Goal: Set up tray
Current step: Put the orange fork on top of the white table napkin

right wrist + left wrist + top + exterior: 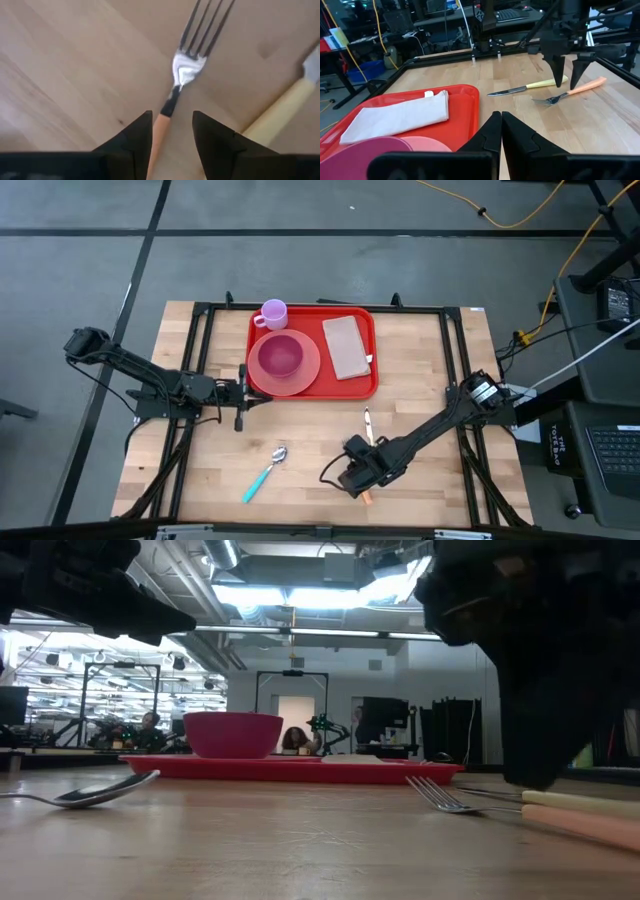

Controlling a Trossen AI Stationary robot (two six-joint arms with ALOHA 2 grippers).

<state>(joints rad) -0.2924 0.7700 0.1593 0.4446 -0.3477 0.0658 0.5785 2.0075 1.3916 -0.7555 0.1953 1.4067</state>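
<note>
I should next grab the fork's orange handle [366, 498] with my right gripper, so that I can lay the fork on the napkin [347, 347] with its tines free.
The red tray [365, 388] lies at the table's far middle. It carries a pink plate [305, 377] with a pink bowl [281, 355], a lilac cup [272, 313] and a folded napkin [347, 347]. My left gripper [243, 392] is shut beside the tray's left edge, holding nothing. My right gripper [171, 117] is open and points down over the orange-handled fork [187, 65], which lies flat on the wood near the front. Its fingers [556, 75] stand on either side of the fork's handle just behind the tines, apart from it.
A yellow-handled knife [527, 88] lies flat just beyond the fork, close to my right gripper. A spoon with a blue handle [265, 472] lies at the front, left of the middle. Bare wood shows between the spoon and the fork.
</note>
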